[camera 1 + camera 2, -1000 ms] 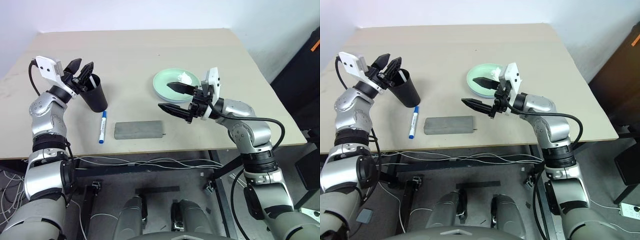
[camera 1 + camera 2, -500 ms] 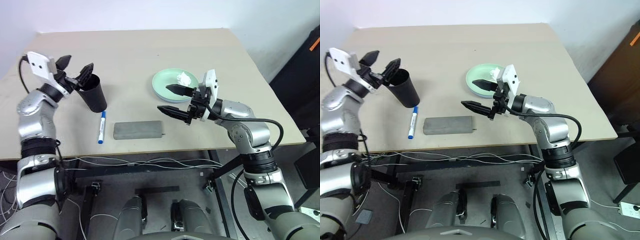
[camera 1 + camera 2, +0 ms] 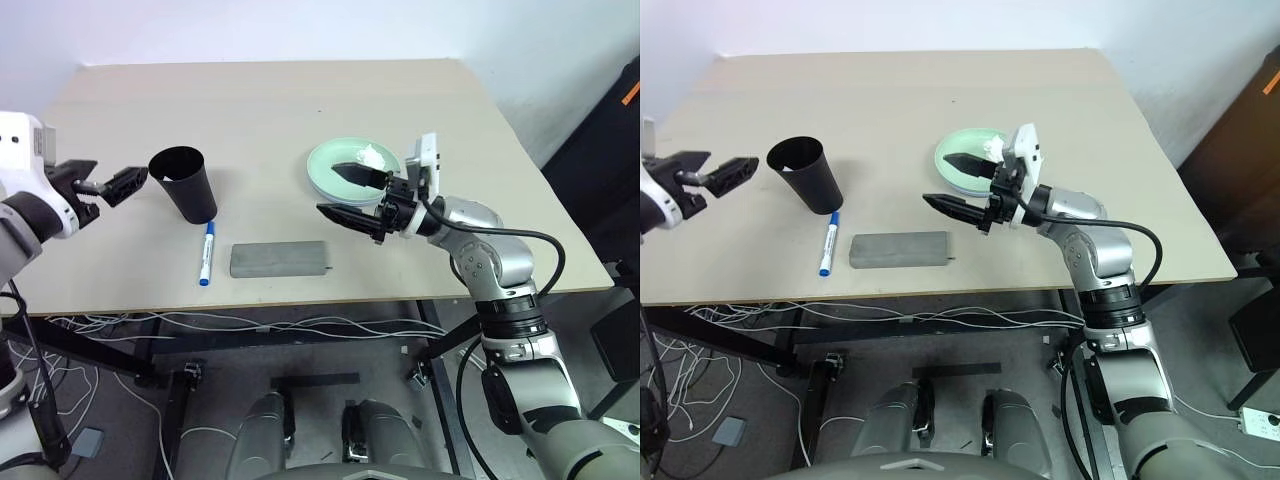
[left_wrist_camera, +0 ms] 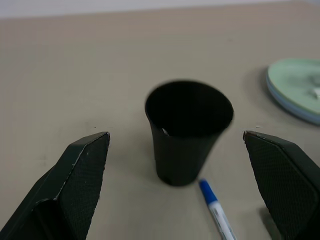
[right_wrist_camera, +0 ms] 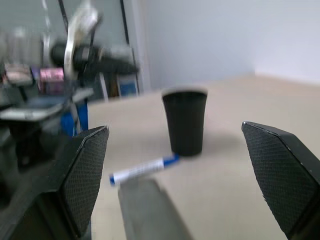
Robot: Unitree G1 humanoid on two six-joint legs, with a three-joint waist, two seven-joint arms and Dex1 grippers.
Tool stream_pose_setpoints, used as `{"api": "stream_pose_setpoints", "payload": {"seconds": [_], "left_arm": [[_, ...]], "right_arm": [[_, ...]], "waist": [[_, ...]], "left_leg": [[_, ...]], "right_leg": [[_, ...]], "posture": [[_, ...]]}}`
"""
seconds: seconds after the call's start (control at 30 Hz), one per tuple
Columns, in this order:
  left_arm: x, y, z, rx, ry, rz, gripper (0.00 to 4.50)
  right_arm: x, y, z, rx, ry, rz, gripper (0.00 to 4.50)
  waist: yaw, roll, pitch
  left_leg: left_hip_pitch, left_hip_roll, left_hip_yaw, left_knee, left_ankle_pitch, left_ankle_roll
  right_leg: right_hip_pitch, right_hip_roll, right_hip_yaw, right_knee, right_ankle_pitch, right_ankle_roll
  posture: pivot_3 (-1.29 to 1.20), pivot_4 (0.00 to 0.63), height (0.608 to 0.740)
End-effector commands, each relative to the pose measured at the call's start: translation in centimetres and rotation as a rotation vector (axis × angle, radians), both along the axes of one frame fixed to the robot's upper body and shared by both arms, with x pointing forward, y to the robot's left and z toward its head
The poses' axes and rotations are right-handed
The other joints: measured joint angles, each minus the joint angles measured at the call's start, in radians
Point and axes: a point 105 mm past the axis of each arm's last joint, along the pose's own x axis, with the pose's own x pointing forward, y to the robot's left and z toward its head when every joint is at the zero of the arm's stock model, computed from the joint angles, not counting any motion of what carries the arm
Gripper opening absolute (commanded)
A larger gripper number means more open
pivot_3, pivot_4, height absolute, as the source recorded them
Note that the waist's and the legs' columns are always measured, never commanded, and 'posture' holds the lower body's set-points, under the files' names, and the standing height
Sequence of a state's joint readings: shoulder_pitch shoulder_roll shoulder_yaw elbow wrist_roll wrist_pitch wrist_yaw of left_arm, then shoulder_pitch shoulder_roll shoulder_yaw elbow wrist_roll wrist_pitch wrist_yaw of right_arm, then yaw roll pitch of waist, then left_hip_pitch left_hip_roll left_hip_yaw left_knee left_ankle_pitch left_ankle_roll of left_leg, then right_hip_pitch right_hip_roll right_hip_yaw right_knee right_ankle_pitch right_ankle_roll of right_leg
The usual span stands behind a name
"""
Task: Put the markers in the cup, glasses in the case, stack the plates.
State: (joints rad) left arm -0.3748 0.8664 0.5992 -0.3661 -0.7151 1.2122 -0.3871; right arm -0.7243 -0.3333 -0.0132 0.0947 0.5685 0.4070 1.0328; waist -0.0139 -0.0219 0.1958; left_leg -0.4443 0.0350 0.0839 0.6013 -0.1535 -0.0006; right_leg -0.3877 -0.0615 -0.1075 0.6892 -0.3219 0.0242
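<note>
Next, the left gripper grabs the marker's white body [image 3: 206, 264] to put the blue-capped marker in the cup. The black cup's base [image 3: 202, 213] crowds the marker's blue cap.
The black cup [image 3: 185, 184] stands upright on the left of the table, with a small pale spot showing inside it in the left wrist view. My left gripper [image 3: 118, 172] hovers open and empty to its left, clear of it. A blue-capped marker [image 3: 206, 254] lies flat just in front of the cup. Beside the marker, the grey case [image 3: 279, 259] lies shut. The mint green plate [image 3: 340, 160] sits on the light blue one [image 3: 328, 191]. My right gripper [image 3: 327, 188] is open over their near edge, pointing left. The glasses are hidden.
A crumpled white tissue [image 3: 372, 155] lies on the green plate. The table's front edge [image 3: 300, 298] runs close below the case and marker. Cables hang under the table. A dark cabinet [image 3: 610, 150] stands off the right side.
My left gripper has opened wide and pulled back to the left, away from the cup's rim. The cup is still upright. The right arm stays where it was.
</note>
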Motion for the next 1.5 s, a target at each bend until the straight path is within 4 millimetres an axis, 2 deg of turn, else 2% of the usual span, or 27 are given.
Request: {"api": "stream_pose_setpoints", "payload": {"seconds": [0.03, 0.2, 0.4, 0.77, 1.0, 1.1, 1.23, 1.33, 1.5], "left_arm": [[-1.1, -0.3, -0.7, 0.015, 0.032, 0.015, 4.48], [-1.3, -1.6, -4.7, -0.021, 0.161, -0.009, 4.48], [0.8, -2.6, -8.5, -0.052, 0.249, 0.048, 4.48], [3.5, -5.0, -10.2, -0.011, 0.335, 0.068, 4.48], [4.7, -6.6, -11.8, -0.082, 0.422, 0.065, 4.48], [5.0, -6.2, -12.9, -0.052, 0.469, 0.124, 4.48], [4.9, -5.7, -13.1, -0.033, 0.487, 0.148, 4.48], [4.5, -5.1, -13.2, -0.020, 0.507, 0.153, 3.62], [4.5, -4.0, -12.7, -0.008, 0.497, 0.210, 1.90]], "right_arm": [[-0.4, -0.1, 1.3, 0.024, -0.048, 0.029, 4.50], [-0.5, 0.0, 1.0, 0.014, -0.072, 0.027, 4.50], [-0.7, 0.1, 0.5, -0.009, -0.080, 0.021, 4.50], [-1.2, -0.5, -0.1, -0.026, -0.065, -0.022, 4.50], [-1.0, -0.8, -0.5, -0.026, -0.048, -0.053, 4.50], [-1.1, -0.6, -0.6, -0.029, -0.045, -0.055, 4.50], [-0.9, -0.8, -0.8, -0.037, -0.041, -0.067, 4.50], [-0.9, -0.7, -0.9, -0.037, -0.040, -0.070, 4.50], [-0.9, -0.5, -0.9, -0.035, -0.039, -0.065, 4.50]], "waist": [[0.000, 0.000, 0.000], [0.002, 0.000, 0.000], [0.004, 0.000, 0.000], [0.003, 0.000, 0.000], [0.004, 0.000, 0.000], [0.008, 0.001, -0.001], [0.005, 0.001, -0.001], [0.002, 0.001, -0.001], [0.002, 0.001, -0.001]], "left_leg": [[0.000, 0.000, 0.000, 0.000, 0.000, 0.000], [0.000, 0.000, 0.000, 0.000, 0.000, 0.000], [0.000, 0.000, 0.000, 0.000, 0.000, 0.000], [0.000, 0.000, 0.001, -0.001, 0.000, 0.000], [0.000, 0.000, 0.001, -0.001, 0.000, 0.000], [0.000, 0.000, 0.001, -0.001, 0.000, 0.000], [0.002, 0.000, 0.001, 0.000, 0.000, 0.000], [0.002, 0.000, 0.001, 0.000, 0.000, -0.001], [0.001, 0.000, 0.001, -0.001, 0.000, 0.000]], "right_leg": [[0.000, 0.000, 0.000, 0.000, 0.000, 0.000], [0.000, 0.000, 0.001, 0.000, 0.000, 0.000], [0.000, 0.000, 0.001, -0.001, 0.000, -0.001], [-0.001, 0.000, 0.001, -0.001, 0.001, -0.001], [-0.001, 0.000, 0.001, -0.001, 0.001, -0.001], [0.000, 0.000, 0.001, 0.000, 0.001, -0.001], [0.002, 0.000, 0.001, 0.000, 0.001, 0.000], [0.001, 0.000, 0.001, 0.000, 0.002, 0.000], [0.000, 0.000, 0.002, -0.001, 0.002, 0.000]], "posture": [[0.00, 0.150, 0.740], [0.00, 0.150, 0.740], [0.00, 0.150, 0.740], [0.00, 0.150, 0.740], [0.00, 0.150, 0.740], [0.00, 0.150, 0.740], [0.00, 0.150, 0.740], [0.00, 0.150, 0.740], [0.00, 0.150, 0.740]]}}
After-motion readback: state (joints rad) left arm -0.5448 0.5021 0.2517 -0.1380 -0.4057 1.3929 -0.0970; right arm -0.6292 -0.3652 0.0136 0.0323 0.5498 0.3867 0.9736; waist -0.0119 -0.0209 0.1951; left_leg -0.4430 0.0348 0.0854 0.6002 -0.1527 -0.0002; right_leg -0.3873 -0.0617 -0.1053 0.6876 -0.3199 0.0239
